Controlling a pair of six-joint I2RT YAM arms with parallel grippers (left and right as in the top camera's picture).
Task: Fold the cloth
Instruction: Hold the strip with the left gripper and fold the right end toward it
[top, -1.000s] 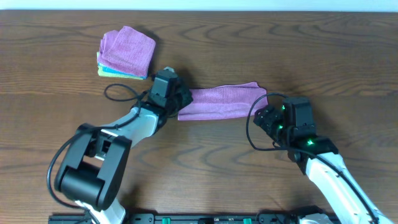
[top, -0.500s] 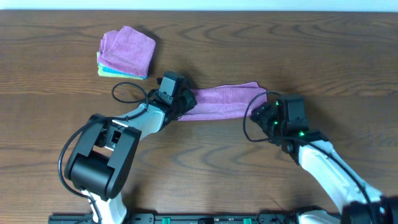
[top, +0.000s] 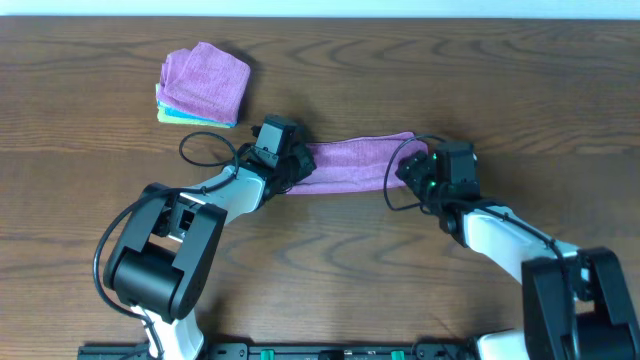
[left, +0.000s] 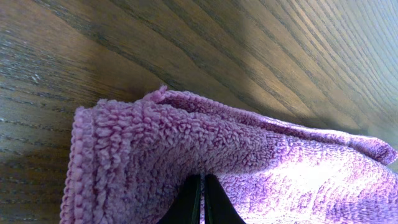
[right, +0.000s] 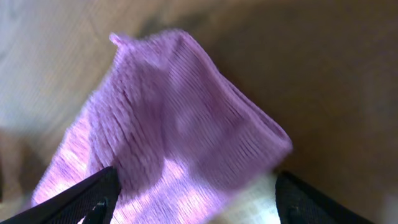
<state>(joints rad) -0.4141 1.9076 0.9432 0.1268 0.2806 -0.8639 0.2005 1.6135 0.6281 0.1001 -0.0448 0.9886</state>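
My right gripper grabs the purple cloth's end (top: 416, 154) (right: 205, 165) opposite my left gripper next, to fold it over toward the cloth's other end.
A purple cloth (top: 355, 161) lies as a long folded strip across the middle of the wooden table. My left gripper (top: 296, 163) is at the strip's left end; in the left wrist view its two fingers (left: 201, 199) are pressed together on the purple cloth (left: 186, 149). My right gripper (top: 412, 170) is at the strip's right end. In the right wrist view its fingers (right: 193, 199) are spread wide with the cloth's corner (right: 180, 130) lying between them.
A stack of folded cloths (top: 203, 84), purple on top with blue and yellow-green below, sits at the back left of the table (top: 500, 90). Black cables loop beside both wrists.
My right arm has moved down and left, bringing its open gripper over the cloth's right end. My left gripper shifted slightly right, then stayed on the left end.
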